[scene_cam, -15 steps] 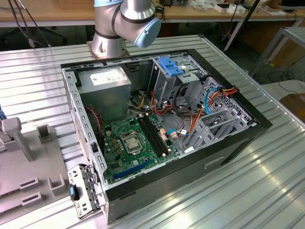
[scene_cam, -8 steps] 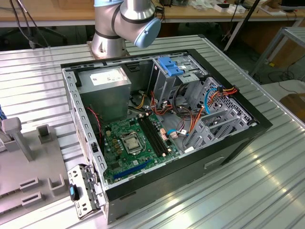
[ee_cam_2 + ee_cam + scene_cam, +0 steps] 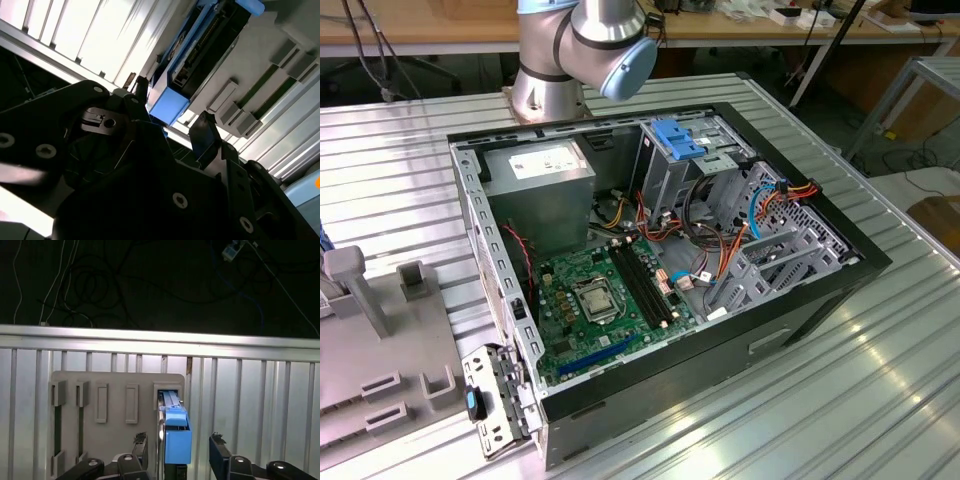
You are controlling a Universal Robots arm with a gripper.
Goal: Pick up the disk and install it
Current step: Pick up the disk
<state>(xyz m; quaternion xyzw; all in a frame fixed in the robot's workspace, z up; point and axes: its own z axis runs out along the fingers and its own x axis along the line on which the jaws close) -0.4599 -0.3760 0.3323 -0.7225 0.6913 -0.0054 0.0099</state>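
Observation:
The robot's gripper should next grab the disk by its blue carrier end (image 3: 178, 446), so that it can install the disk in the open computer case.
The disk (image 3: 176, 437) stands on edge in a slot of a grey fixture plate (image 3: 115, 390), its bright blue carrier end toward the camera. In the second wrist view the disk (image 3: 170, 105) shows its blue rail and dark body. My gripper (image 3: 180, 451) is open and straddles the disk, one finger (image 3: 141, 446) on each side with a gap to the blue carrier. In the second wrist view the gripper (image 3: 172, 112) sits the same way, and its fingertips (image 3: 204, 129) flank the blue end without touching it.
An open computer case (image 3: 470, 215) lies on the slatted metal table (image 3: 840, 400), holding a grey power-supply box (image 3: 540, 185), a motherboard (image 3: 595, 300) and a drive cage with a blue bracket (image 3: 680, 135). The arm's base (image 3: 580, 50) stands behind the case.

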